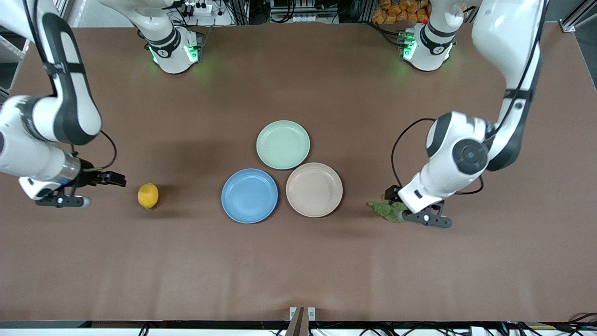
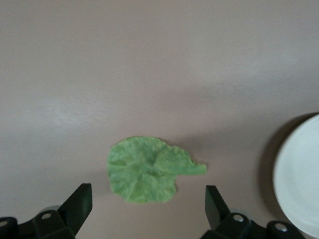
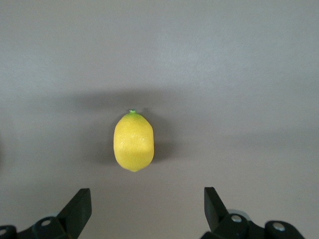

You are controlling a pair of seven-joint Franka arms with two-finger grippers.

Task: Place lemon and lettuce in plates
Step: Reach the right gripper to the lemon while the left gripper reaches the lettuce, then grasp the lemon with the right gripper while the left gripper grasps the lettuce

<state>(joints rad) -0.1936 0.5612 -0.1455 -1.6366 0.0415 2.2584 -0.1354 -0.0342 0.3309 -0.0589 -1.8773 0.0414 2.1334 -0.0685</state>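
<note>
My right gripper grabs the lemon by its rounded middle [image 3: 133, 144] next, so the lemon's green stem tip [image 3: 132, 111] stays free on the way to a plate.
The lemon [image 1: 148, 195] lies on the brown table toward the right arm's end, apart from the blue plate [image 1: 249, 196]. My right gripper [image 1: 113, 179] is open and empty, raised well above the table near the lemon; in the right wrist view the lemon [image 3: 133, 141] sits just ahead of the open gripper [image 3: 147, 209]. The lettuce [image 1: 389, 211] lies flat toward the left arm's end, beside the beige-pink plate [image 1: 314, 189]. My left gripper [image 1: 392, 195] is open and empty well above it; in the left wrist view the lettuce [image 2: 147, 169] lies between and ahead of the fingers of the gripper [image 2: 147, 209]. All three plates are empty.
A pale green plate [image 1: 283, 144] stands farther from the front camera, close to the other two plates. The beige-pink plate's rim [image 2: 299, 174] shows in the left wrist view. The arm bases stand along the table's edge farthest from the front camera.
</note>
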